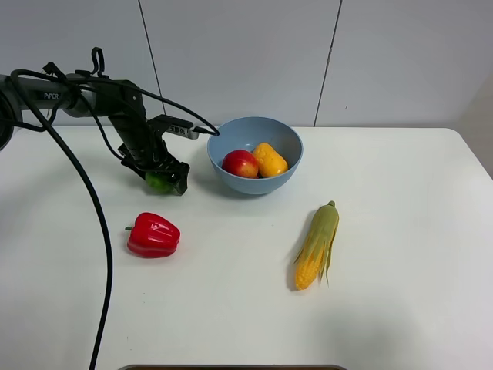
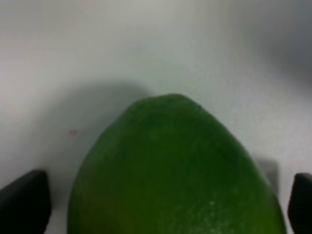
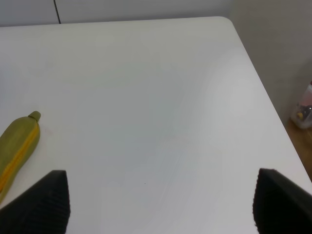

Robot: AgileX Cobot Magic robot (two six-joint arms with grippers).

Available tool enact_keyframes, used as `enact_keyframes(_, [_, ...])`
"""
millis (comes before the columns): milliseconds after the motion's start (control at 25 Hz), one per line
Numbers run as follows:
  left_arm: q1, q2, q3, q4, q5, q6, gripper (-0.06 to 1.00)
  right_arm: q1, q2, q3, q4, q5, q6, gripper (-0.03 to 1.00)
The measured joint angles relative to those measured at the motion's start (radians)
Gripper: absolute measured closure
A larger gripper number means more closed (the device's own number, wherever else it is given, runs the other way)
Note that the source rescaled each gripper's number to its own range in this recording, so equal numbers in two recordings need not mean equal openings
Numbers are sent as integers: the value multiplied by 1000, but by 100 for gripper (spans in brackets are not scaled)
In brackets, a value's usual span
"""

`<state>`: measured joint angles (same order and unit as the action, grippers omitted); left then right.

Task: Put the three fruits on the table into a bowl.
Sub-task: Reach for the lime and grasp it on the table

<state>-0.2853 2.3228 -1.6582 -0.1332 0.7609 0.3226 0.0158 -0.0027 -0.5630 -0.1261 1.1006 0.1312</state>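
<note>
My left gripper grabs the green lime's rounded body (image 1: 158, 182) (image 2: 173, 175) next, to get the last fruit into the bowl.
The light-blue bowl (image 1: 286, 139) stands at the back middle of the white table (image 1: 400, 231). It holds the red fruit (image 1: 240, 163) and the yellow-orange fruit (image 1: 270, 159). The green lime (image 1: 157, 183) is left of the bowl, low at the table. My left gripper (image 1: 164, 180) is down around it. In the left wrist view the lime (image 2: 175, 175) fills the space between the two black fingertips (image 2: 24, 200), with a small gap on each side. My right gripper (image 3: 161, 204) is open and empty over bare table. It is out of the exterior view.
A red bell pepper (image 1: 153, 235) lies in front of the left gripper. A corn cob with green husk (image 1: 316, 245) lies right of the middle; its tip also shows in the right wrist view (image 3: 17, 146). The table's right edge drops to the floor (image 3: 292, 122).
</note>
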Motion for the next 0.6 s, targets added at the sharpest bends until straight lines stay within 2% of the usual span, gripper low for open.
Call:
enact_keyframes(200, [0, 1, -2, 4, -3, 0, -6, 0, 0, 0, 0, 0, 0, 48])
enact_keyframes(240, [0, 1, -2, 4, -3, 0, -4, 0, 0, 0, 0, 0, 0, 48])
enact_keyframes(280, [0, 1, -2, 8, -3, 0, 2, 0, 0, 0, 0, 0, 0, 48])
enact_keyframes(320, [0, 1, -2, 12, -4, 0, 11, 0, 0, 0, 0, 0, 0, 48])
enact_keyframes(480, [0, 4, -2, 22, -5, 0, 59, 0, 0, 0, 0, 0, 0, 48])
enact_keyframes(600, [0, 4, -2, 23, -5, 0, 86, 0, 0, 0, 0, 0, 0, 48])
